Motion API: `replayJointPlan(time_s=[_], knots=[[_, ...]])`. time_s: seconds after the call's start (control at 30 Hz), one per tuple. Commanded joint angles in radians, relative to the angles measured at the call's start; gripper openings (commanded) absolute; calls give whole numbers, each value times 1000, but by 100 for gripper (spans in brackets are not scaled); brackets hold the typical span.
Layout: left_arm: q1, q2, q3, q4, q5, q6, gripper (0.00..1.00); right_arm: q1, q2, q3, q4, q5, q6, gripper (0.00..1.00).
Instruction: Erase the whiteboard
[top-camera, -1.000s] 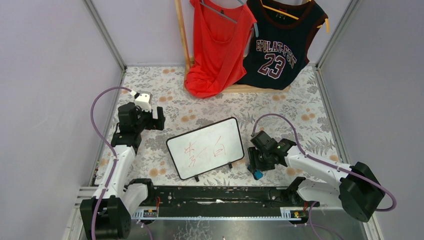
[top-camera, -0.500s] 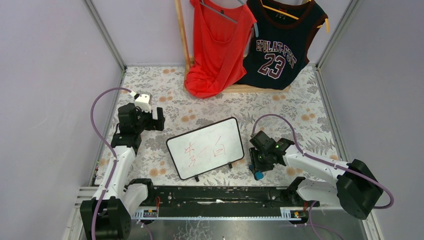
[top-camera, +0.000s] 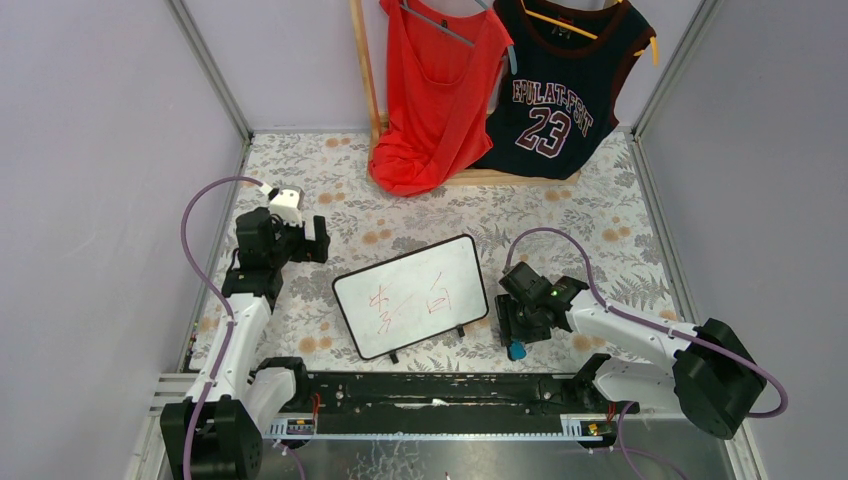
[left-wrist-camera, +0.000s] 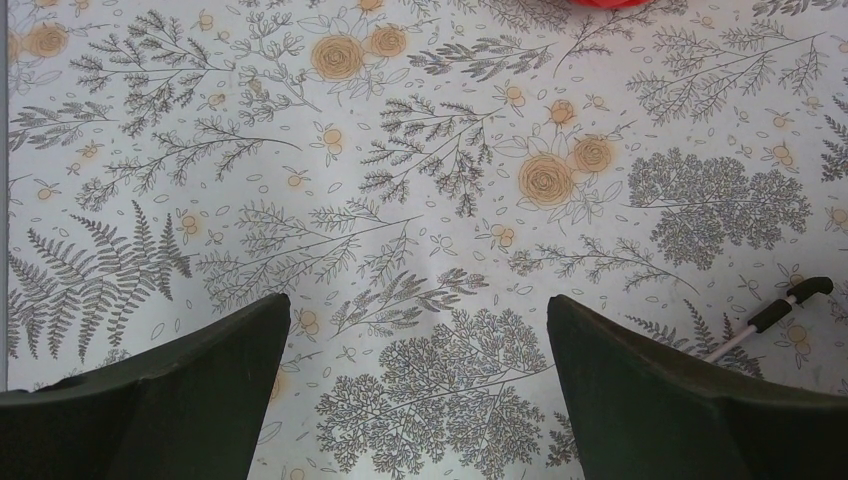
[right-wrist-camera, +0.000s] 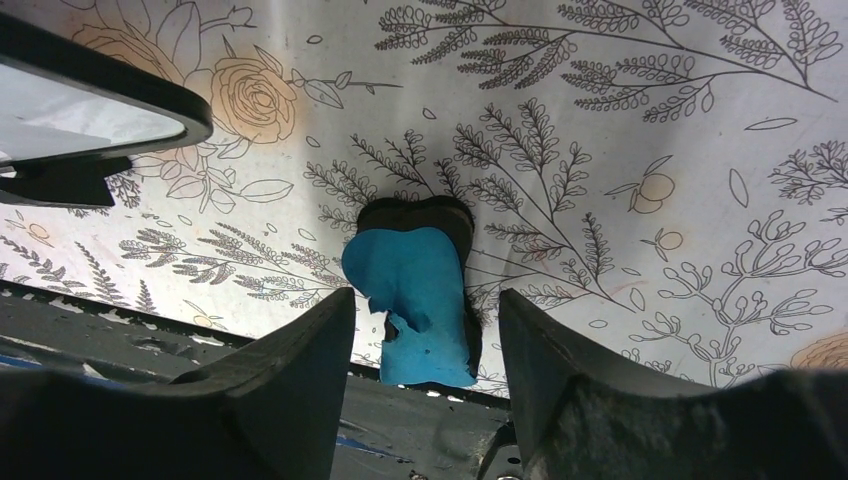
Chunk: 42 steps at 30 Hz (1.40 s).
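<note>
I need to grip the eraser (top-camera: 516, 350) next with my right gripper across its long sides, with its blue back toward me, so the eraser's dark bottom stays free to erase the whiteboard (top-camera: 411, 295).
The whiteboard (top-camera: 411, 295), white with a thin black frame and red scribbles, lies tilted in the middle of the floral table. Its corner shows at the upper left of the right wrist view (right-wrist-camera: 90, 105). A small blue eraser (top-camera: 516, 350) lies near the table's front edge, right of the board. My right gripper (top-camera: 517, 330) is open and hovers just over the eraser (right-wrist-camera: 420, 300), which sits between its fingers without being gripped. My left gripper (top-camera: 312, 240) is open and empty above the cloth, left of the board.
A red top (top-camera: 430, 90) and a dark jersey (top-camera: 560, 85) hang on a wooden rack at the back. The black rail (top-camera: 440, 392) runs along the near edge. A board foot (left-wrist-camera: 790, 300) shows in the left wrist view. Purple walls close in both sides.
My right gripper has shifted slightly over the blue eraser. The left arm and the board have not moved.
</note>
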Motion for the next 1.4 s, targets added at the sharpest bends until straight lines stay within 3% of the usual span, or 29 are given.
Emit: replayJointPlan(time_s=[0.0,0.13,0.63,0.97,1.1,1.2,1.37], knots=[[5,-14,-13,3,-11,13,100,8,-20,9,-7,21,6,60],[5,-16,-15,5,-13,15,100,10,-21,6,-5,17,6,52],[4,-24,-20,4,-17,18,100,37,42,13,-4,33,20,47],[5,-28,-20,3,-19,15,100,47,28,15,-9,66,39,39],[5,-29,-21,3,-17,10,100,47,13,15,-17,86,47,25],[5,-29,-16,-5,-14,6,100,47,-9,18,-27,113,58,1],[4,-27,10,-46,6,8,100,47,-113,47,-47,138,72,0]])
